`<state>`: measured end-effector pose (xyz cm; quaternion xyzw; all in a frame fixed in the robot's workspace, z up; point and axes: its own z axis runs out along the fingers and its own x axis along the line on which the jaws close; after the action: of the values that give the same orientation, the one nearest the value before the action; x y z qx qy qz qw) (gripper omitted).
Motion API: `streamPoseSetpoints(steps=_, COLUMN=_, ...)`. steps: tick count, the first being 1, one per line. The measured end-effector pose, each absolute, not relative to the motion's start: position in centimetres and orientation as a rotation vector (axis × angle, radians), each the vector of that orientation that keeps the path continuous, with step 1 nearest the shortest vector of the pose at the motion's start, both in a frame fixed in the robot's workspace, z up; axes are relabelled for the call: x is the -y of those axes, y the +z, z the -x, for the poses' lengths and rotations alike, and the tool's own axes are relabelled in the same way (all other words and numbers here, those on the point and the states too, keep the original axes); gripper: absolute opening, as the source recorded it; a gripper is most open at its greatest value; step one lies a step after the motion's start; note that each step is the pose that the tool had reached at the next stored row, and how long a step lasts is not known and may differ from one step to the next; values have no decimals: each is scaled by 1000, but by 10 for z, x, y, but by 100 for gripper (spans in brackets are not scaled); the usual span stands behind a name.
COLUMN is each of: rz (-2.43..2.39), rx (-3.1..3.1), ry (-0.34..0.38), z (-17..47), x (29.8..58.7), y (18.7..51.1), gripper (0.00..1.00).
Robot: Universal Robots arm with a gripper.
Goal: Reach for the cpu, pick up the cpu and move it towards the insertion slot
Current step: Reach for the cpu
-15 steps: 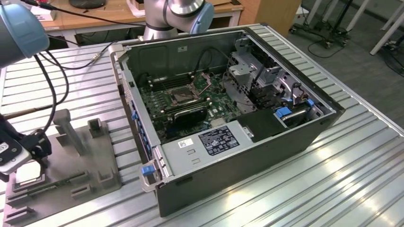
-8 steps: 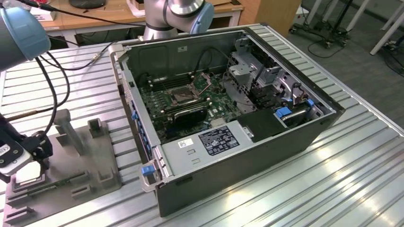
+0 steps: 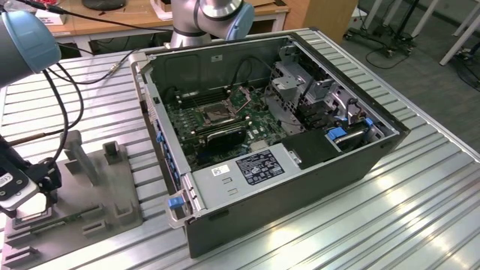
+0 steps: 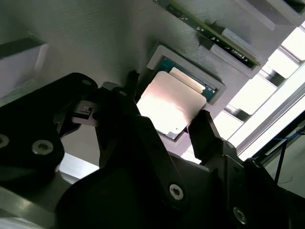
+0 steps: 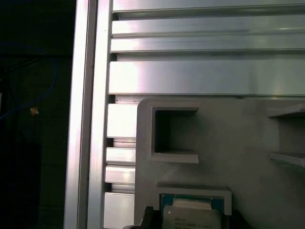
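I should grab the cpu by its two open side edges next with my gripper, because the raised side of the nest closes in the cpu's end.
The cpu, a thin square chip with a silvery face, lies in a shallow nest at the corner of the grey fixture plate. It also shows as a pale square at the exterior view's lower left, and in the first wrist view. My gripper hangs low right over it, open, with one black finger beside each of two opposite edges. The chip still rests in its nest. The insertion slot sits on the motherboard inside the open computer case, well off to the exterior view's right of the gripper.
The open computer case lies on its side on the ribbed aluminium table. Upright blocks stand on the fixture plate close to the arm. A green memory stick lies in a groove beside the chip's nest. Cables hang along the arm.
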<state>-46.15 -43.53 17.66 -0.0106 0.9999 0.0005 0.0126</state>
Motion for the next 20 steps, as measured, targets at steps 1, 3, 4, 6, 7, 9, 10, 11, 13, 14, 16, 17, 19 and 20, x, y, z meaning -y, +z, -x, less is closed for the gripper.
streamPoseSetpoints(steps=1, rz=33, rx=-3116, ry=2, z=461, x=435, y=177, gripper=74)
streamPoseSetpoints(steps=3, rz=33, rx=-3116, ry=2, z=461, x=435, y=177, gripper=67)
streamPoseSetpoints(steps=4, rz=33, rx=-3116, ry=2, z=461, x=435, y=177, gripper=67)
streamPoseSetpoints(steps=6, rz=33, rx=-3116, ry=0, z=461, x=436, y=176, gripper=67)
streamPoseSetpoints(steps=7, rz=33, rx=-3116, ry=-1, z=461, x=436, y=176, gripper=67)
streamPoseSetpoints(steps=9, rz=33, rx=-3116, ry=-3, z=461, x=437, y=176, gripper=67)
streamPoseSetpoints(steps=10, rz=30, rx=-3116, ry=-3, z=461, x=437, y=177, gripper=67)
streamPoseSetpoints(steps=11, rz=23, rx=-3116, ry=-3, z=461, x=437, y=177, gripper=67)
streamPoseSetpoints(steps=13, rz=7, rx=-3116, ry=-3, z=461, x=438, y=177, gripper=67)
streamPoseSetpoints(steps=14, rz=-1, rx=-3116, ry=-3, z=461, x=438, y=176, gripper=67)
streamPoseSetpoints(steps=16, rz=-3, rx=-3116, ry=-3, z=461, x=438, y=177, gripper=65)
streamPoseSetpoints(steps=17, rz=-3, rx=-3116, ry=-3, z=461, x=438, y=177, gripper=65)
streamPoseSetpoints(steps=19, rz=-3, rx=-3116, ry=-3, z=461, x=438, y=177, gripper=58)
streamPoseSetpoints(steps=20, rz=-3, rx=-3116, ry=-3, z=461, x=438, y=177, gripper=58)
